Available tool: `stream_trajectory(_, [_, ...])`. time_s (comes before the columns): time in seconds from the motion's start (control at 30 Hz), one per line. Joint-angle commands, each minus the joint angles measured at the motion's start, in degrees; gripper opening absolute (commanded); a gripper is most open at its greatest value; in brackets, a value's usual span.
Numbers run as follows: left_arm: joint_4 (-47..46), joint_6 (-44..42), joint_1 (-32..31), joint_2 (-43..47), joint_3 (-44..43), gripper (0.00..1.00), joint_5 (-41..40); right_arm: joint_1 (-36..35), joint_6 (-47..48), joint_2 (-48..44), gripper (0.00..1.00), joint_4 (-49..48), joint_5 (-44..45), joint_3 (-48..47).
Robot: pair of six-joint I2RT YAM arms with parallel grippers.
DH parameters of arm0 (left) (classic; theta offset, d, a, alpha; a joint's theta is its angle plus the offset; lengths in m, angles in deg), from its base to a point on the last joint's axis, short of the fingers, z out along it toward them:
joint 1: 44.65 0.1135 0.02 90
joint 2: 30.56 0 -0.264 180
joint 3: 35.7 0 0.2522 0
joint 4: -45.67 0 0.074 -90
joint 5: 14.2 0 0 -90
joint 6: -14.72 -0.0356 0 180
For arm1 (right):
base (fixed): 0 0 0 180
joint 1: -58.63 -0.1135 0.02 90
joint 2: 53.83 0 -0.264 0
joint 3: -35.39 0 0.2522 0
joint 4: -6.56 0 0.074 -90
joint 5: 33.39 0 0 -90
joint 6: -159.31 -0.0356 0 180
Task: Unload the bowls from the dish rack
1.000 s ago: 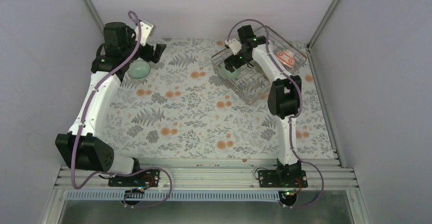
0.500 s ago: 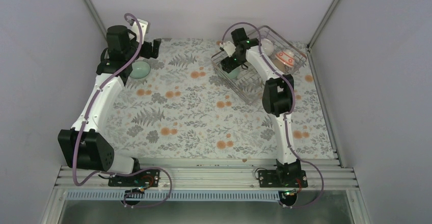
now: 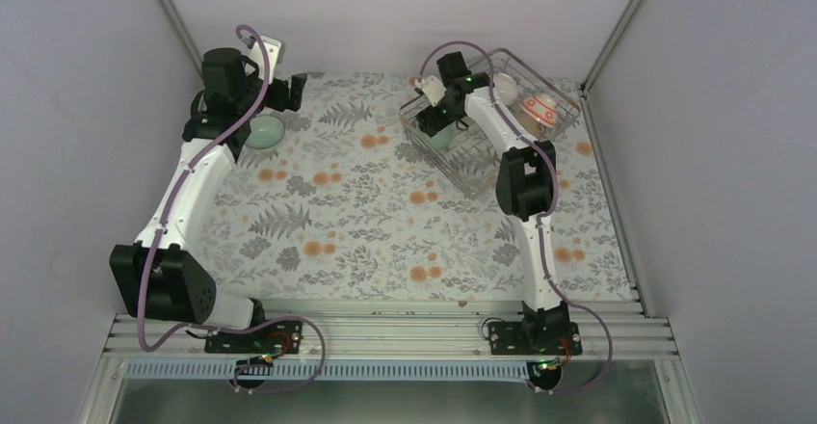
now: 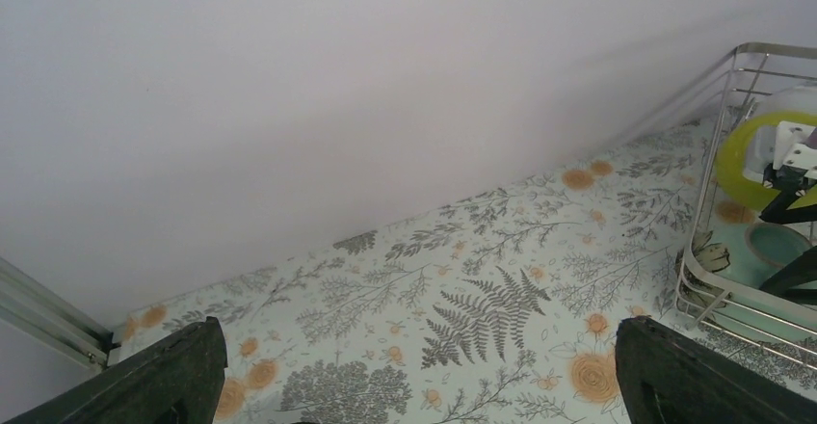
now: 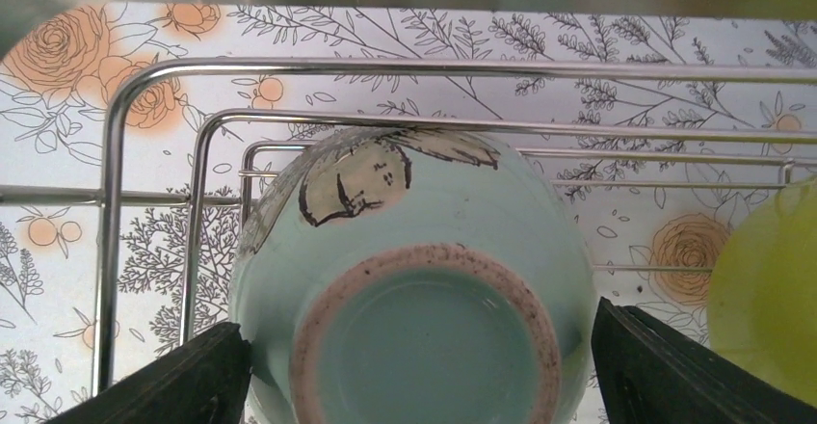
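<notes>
The mint green bowl would stay in the dish rack if I lifted my right gripper now, since my open fingers are wide of its foot ring.
The silver wire dish rack stands at the back right. My right gripper is open inside its left end. In the right wrist view its jaws straddle an upside-down mint green bowl, one finger on each side, not closed. A yellow-green bowl leans just to the right of it; it also shows in the left wrist view. A white bowl and a red-orange patterned bowl sit further right in the rack. My left gripper is open and empty above the back left of the table.
Another pale mint bowl sits on the floral tablecloth at the back left, just below my left gripper. Grey walls close in the back and both sides. The rack's wire rim runs close behind the mint bowl.
My left gripper barely moved, staying high above the pale mint bowl on the table. My right gripper shifted left in the rack over the mint green bowl. Little moved in the last half second.
</notes>
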Motion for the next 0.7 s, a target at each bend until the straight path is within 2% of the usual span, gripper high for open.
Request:
stream_trajectory(0.0, [-0.1,0.3,0.1,0.0,-1.2,1.0,1.5,-0.6,0.3,-1.7,0.83,-2.4,0.4,-0.8])
stream_trajectory(0.33, [0.9,0.3,0.1,-0.8,-1.8,1.0,3.3,-0.5,0.2,-1.9,0.53,-2.3,1.2,0.4])
stream_trajectory(0.5, [1.2,0.6,0.0,-1.1,-1.9,1.0,4.8,-0.5,-0.1,-2.0,0.44,-1.9,2.0,1.2])
stream_trajectory(0.67, [1.5,0.4,-0.1,-1.5,-1.9,1.0,6.0,-0.4,-0.2,-2.2,0.42,-1.7,2.5,2.1])
